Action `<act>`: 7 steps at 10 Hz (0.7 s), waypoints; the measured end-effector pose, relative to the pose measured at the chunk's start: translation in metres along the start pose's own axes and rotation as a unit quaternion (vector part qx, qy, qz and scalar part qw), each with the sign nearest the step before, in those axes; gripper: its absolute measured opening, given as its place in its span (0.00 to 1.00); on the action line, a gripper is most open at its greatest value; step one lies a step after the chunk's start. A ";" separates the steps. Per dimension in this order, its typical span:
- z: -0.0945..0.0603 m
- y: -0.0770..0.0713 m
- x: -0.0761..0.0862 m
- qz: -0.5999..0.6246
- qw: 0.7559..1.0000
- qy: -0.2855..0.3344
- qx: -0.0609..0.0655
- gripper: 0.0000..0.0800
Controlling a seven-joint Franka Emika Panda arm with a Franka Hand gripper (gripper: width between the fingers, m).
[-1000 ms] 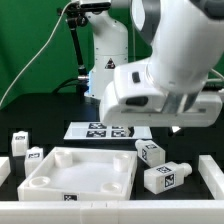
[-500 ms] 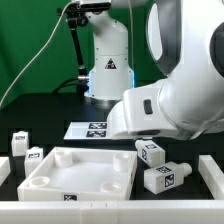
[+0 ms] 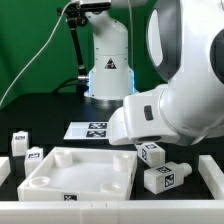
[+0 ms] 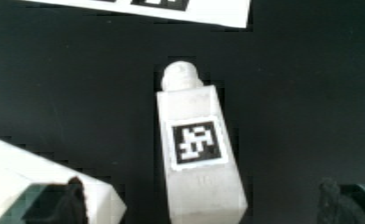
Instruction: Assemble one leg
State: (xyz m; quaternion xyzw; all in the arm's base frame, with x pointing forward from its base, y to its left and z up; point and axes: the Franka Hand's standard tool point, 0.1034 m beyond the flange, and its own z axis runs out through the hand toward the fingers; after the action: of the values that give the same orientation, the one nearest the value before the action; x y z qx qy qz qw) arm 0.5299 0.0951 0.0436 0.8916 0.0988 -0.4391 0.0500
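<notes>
The gripper grabs the leg by its square body [image 4: 207, 194] next, so its rounded tip stays free to go into the white tray-shaped piece.
In the wrist view a white leg [image 4: 198, 150] with a black-and-white tag lies on the black table, its rounded tip towards the marker board [image 4: 161, 8]. My gripper [image 4: 197, 205] is open above it. One dark fingertip [image 4: 46, 205] is on each side, clear of the leg and not touching it. In the exterior view the arm's big white body [image 3: 175, 105] hides the gripper. Two legs [image 3: 150, 152] [image 3: 165, 178] lie at the exterior view's right. Two more legs [image 3: 18, 141] [image 3: 33, 155] are at its left.
The large white tray-shaped piece [image 3: 45, 180] lies at the front; its corner [image 4: 28, 175] shows close to one finger in the wrist view. The marker board [image 3: 92, 129] lies behind it. White rails [image 3: 212, 172] border the work area.
The arm has come down and nearer the camera in the exterior view, now covering more of the marker board. The legs and the tray-shaped piece have not moved.
</notes>
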 end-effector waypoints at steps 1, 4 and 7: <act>0.006 -0.002 0.002 0.002 1.000 -0.005 -0.001 0.81; 0.010 -0.012 0.003 -0.001 1.000 -0.009 -0.006 0.81; 0.014 -0.016 0.013 -0.004 1.000 0.004 -0.008 0.81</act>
State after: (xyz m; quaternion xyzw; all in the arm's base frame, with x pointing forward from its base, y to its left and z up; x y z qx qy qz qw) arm 0.5234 0.1097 0.0243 0.8924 0.1064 -0.4351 0.0549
